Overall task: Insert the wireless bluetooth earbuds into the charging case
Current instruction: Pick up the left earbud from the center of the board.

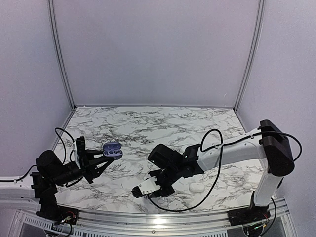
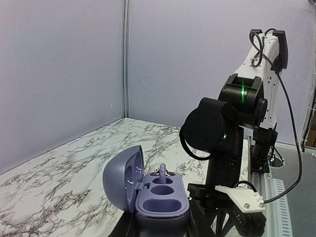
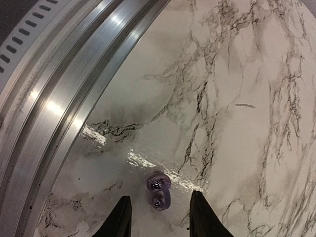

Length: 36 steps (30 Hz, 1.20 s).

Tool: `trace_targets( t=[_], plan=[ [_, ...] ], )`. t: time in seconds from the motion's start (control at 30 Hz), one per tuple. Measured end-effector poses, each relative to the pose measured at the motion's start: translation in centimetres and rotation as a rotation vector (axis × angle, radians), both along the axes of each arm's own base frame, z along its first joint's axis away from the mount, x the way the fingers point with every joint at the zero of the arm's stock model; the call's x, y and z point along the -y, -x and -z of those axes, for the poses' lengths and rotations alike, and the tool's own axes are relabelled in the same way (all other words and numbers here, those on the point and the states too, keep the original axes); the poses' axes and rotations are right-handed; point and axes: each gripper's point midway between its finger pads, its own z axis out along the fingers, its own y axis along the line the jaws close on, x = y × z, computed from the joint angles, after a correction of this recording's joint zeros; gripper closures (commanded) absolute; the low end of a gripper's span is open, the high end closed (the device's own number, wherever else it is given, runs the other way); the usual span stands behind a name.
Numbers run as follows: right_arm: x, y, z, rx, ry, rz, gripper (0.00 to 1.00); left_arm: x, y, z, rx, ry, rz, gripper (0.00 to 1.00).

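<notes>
The earbud's round head [image 3: 158, 183] is still beyond the reach of my fingers, so my right gripper should move down about 4 cm first and then close on the earbud.
A purple charging case [image 2: 160, 197] stands upright with its lid [image 2: 122, 177] swung open to the left, and my left gripper [image 2: 160, 231] is shut on its base. It shows above the left part of the table in the top view, charging case [image 1: 112, 150]. One purple earbud [image 2: 162, 173] sticks up from the case's far slot; the two nearer slots are bare. A second small shiny purple earbud [image 3: 159, 190] lies on the marble near the front rail. My right gripper [image 3: 160, 217] hangs open right over it, a dark finger [image 3: 120, 217] on each side, neither touching it.
A white pebble-shaped case [image 1: 197, 187] lies on the table to the right of the right gripper [image 1: 148, 190]. The metal rail [image 3: 59, 84] runs along the table's front edge, close to the loose earbud. The right arm [image 2: 222, 128] stands to the right of the held case.
</notes>
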Motion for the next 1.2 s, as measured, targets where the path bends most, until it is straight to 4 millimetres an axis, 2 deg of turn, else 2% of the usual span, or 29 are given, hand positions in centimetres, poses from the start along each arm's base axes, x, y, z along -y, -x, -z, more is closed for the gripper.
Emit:
trace_targets(
  t=[0.2, 0.47, 0.67, 0.83, 1.03, 1.2],
  plan=[
    [0.6, 0.2, 2.7, -0.026, 0.070, 0.003, 0.68, 0.0, 0.0, -0.1, 0.001, 0.002, 0.000, 1.00],
    [-0.1, -0.1, 2.7, -0.026, 0.067, 0.005, 0.72, 0.0, 0.0, -0.1, 0.003, 0.004, 0.000, 1.00],
    [-0.1, -0.1, 3.5, -0.033, 0.087, 0.007, 0.74, -0.1, 0.0, -0.1, 0.005, 0.004, 0.000, 1.00],
    [-0.4, -0.3, 3.5, -0.032, 0.087, 0.009, 0.81, -0.1, 0.0, -0.1, 0.006, 0.003, 0.000, 1.00],
    [-0.4, -0.3, 3.6, -0.039, 0.092, 0.016, 0.96, -0.1, 0.0, -0.1, 0.006, 0.003, 0.000, 1.00],
    [-0.4, -0.4, 3.5, -0.040, 0.091, 0.023, 1.00, -0.1, 0.0, -0.1, 0.006, 0.003, 0.000, 1.00]
  ],
)
